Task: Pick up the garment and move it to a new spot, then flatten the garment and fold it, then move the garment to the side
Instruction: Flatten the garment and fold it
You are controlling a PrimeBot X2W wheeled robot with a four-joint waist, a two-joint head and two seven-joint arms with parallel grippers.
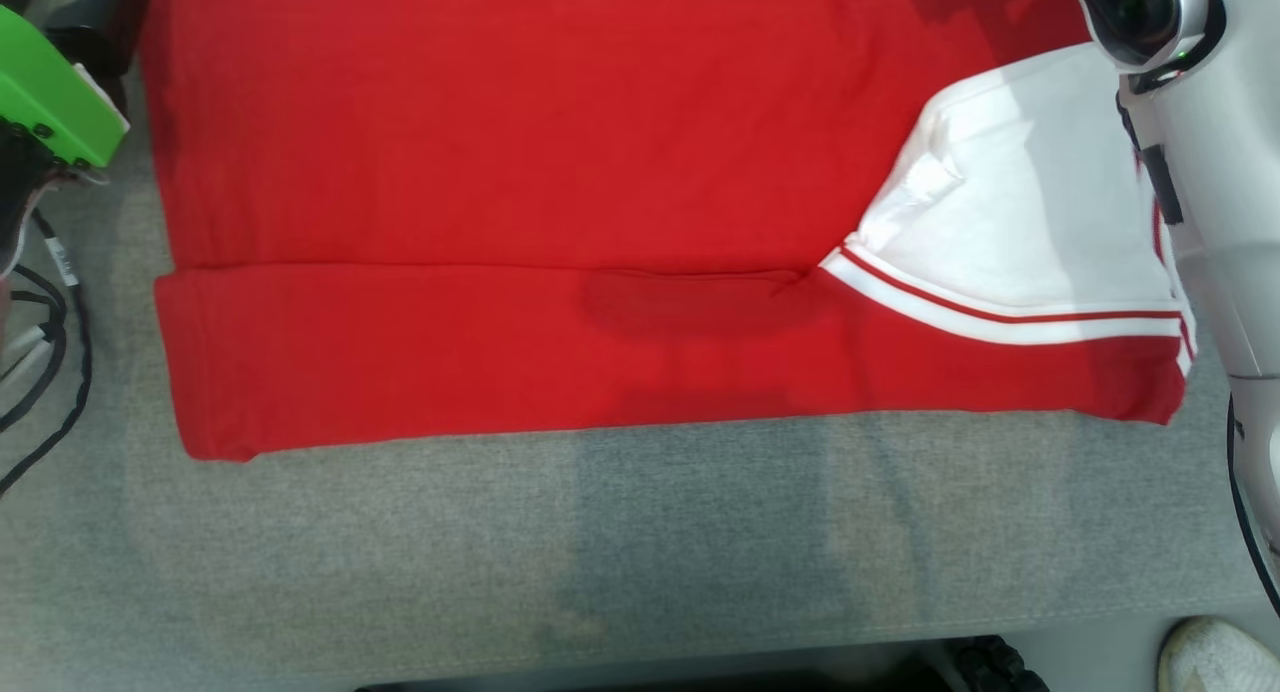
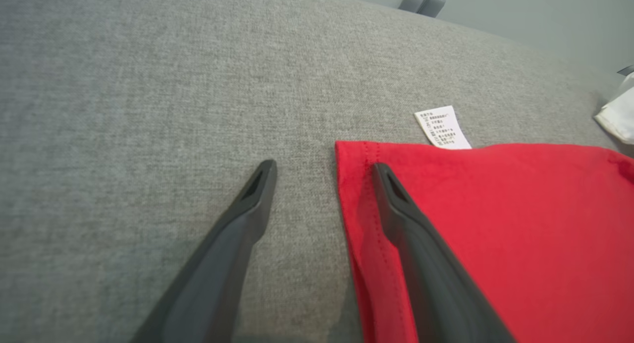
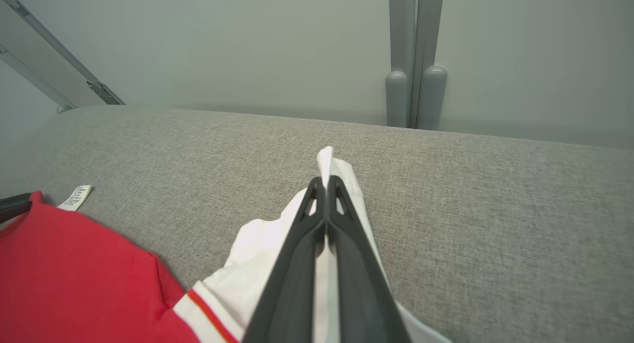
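Note:
My left gripper grabs the shirt by its hem corner (image 2: 355,158) next, where the shirt's edge meets the table, since its red body lies spread flat.
The garment (image 1: 520,172) is a red shirt with a white, red-striped sleeve (image 1: 1030,202), spread flat on the grey padded table (image 1: 640,552), its near part folded over. My left gripper (image 2: 323,168) stands open at the shirt's corner (image 2: 356,184), one finger over the red hem and the other over bare table. A white care label (image 2: 442,127) pokes out past that edge. My right gripper (image 3: 327,184) is shut on the white sleeve's edge (image 3: 328,159), which stands pinched between the tips. The red body (image 3: 74,273) lies to its lower left.
The green block (image 1: 50,92) and black cables (image 1: 45,362) of my left arm show at the table's left edge. My pale right forearm (image 1: 1210,222) runs down the right side. Two grey posts (image 3: 416,95) rise behind the far edge. A white shoe (image 1: 1215,657) shows on the floor.

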